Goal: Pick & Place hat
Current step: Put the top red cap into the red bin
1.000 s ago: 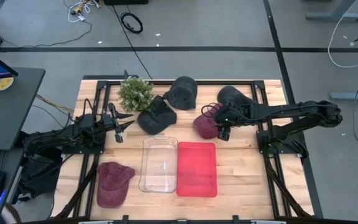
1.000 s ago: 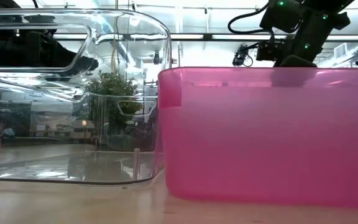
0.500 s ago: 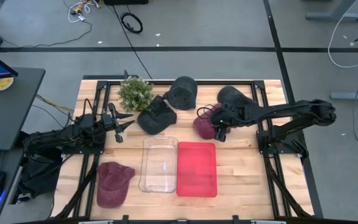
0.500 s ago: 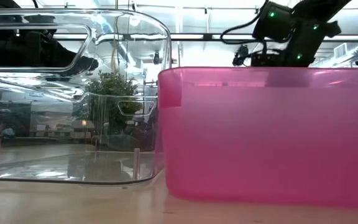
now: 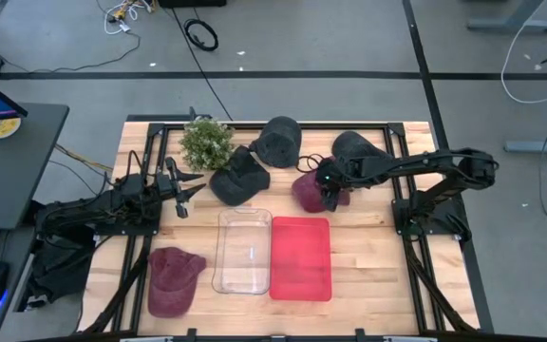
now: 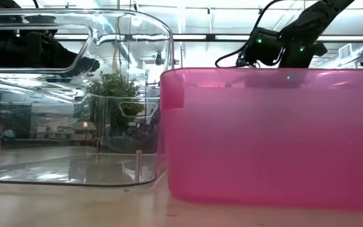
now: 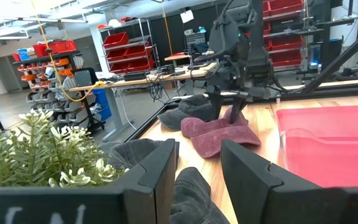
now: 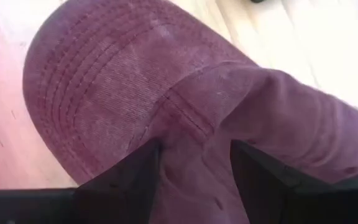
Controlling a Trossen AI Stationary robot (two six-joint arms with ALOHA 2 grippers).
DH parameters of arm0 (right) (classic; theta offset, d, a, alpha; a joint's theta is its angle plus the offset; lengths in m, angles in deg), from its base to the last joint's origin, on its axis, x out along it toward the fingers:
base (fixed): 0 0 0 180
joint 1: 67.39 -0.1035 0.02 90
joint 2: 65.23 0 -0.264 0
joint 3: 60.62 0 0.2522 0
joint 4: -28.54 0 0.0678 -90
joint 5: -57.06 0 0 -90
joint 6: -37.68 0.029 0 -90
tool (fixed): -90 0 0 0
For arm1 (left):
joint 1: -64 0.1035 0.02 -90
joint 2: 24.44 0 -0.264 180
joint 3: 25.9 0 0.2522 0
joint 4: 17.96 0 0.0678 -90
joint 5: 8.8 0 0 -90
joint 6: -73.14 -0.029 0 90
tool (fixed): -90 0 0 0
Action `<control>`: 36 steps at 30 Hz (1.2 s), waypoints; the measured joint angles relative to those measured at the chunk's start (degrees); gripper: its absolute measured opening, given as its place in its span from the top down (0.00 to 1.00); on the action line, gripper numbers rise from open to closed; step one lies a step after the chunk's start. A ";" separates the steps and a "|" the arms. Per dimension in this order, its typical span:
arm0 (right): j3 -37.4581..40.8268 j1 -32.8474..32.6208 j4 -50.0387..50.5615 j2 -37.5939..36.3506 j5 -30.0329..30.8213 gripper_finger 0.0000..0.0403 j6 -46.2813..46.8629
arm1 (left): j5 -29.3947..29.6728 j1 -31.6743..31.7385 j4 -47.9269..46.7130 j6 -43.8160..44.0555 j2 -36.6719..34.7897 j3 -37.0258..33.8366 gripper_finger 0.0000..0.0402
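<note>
The maroon cap beyond the bin should go in the red bin (image 5: 300, 258), so I should next grip the cap with my right gripper by the fold in its top behind the visor seam.
A maroon cap (image 5: 306, 190) lies on the table just beyond the red bin (image 5: 300, 258), resting on its brim and crown (image 7: 219, 134). My right gripper (image 5: 330, 197) stands on it, open; in the right wrist view (image 8: 194, 180) a ridge of the crown lies between the fingers. A second maroon cap (image 5: 174, 280) lies at the near left. My left gripper (image 5: 180, 195) waits, open, at the table's left, next to the plant (image 5: 205, 142). My right gripper comes down on the maroon cap from above, slanting from the table's right. Its open fingers (image 8: 132, 177) stand either side of a raised fold of the crown (image 8: 194, 143), just behind the brim seam (image 8: 166, 102). The cap lies on the table. The fingertips themselves are hidden.
Three dark caps lie along the far side (image 5: 240, 177) (image 5: 278, 141) (image 5: 354, 147). A clear bin (image 5: 243, 250) stands left of the red bin, near the front. Black frame rails run along the table's edges. Bare wood shows at the near right.
My right gripper has moved toward the table's left and down, from beside the maroon cap onto its crown. The low view shows the wrist sinking behind the red bin's rim. The left arm has kept still.
</note>
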 joint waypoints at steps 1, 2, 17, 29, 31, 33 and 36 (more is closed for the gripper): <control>0.00 0.28 0.01 0.26 -0.71 0.50 0.02 | 0.00 0.00 0.00 0.02 0.00 -0.01 0.67; -0.04 0.48 -0.03 0.47 -1.33 0.51 0.01 | 0.00 -0.02 0.00 0.02 0.00 0.00 0.67; 0.09 0.67 1.70 -4.86 -0.72 0.99 -1.72 | 0.00 -0.01 -0.01 0.00 0.00 0.00 0.67; 0.07 -12.19 2.16 -21.42 3.69 1.00 -9.40 | 0.00 -0.01 -0.02 0.01 0.00 0.00 0.67; 0.07 -15.92 1.18 -22.46 3.69 1.00 -11.42 | 0.00 0.00 0.00 0.02 0.00 0.00 0.67; 0.07 -19.64 -0.48 -23.13 3.81 1.00 -12.82 | 0.00 -0.01 -0.01 0.02 -0.02 -0.01 0.67; 0.07 -24.64 -4.10 -23.34 3.80 1.00 -14.96 | 0.00 -0.02 -0.01 0.02 -0.02 0.00 0.67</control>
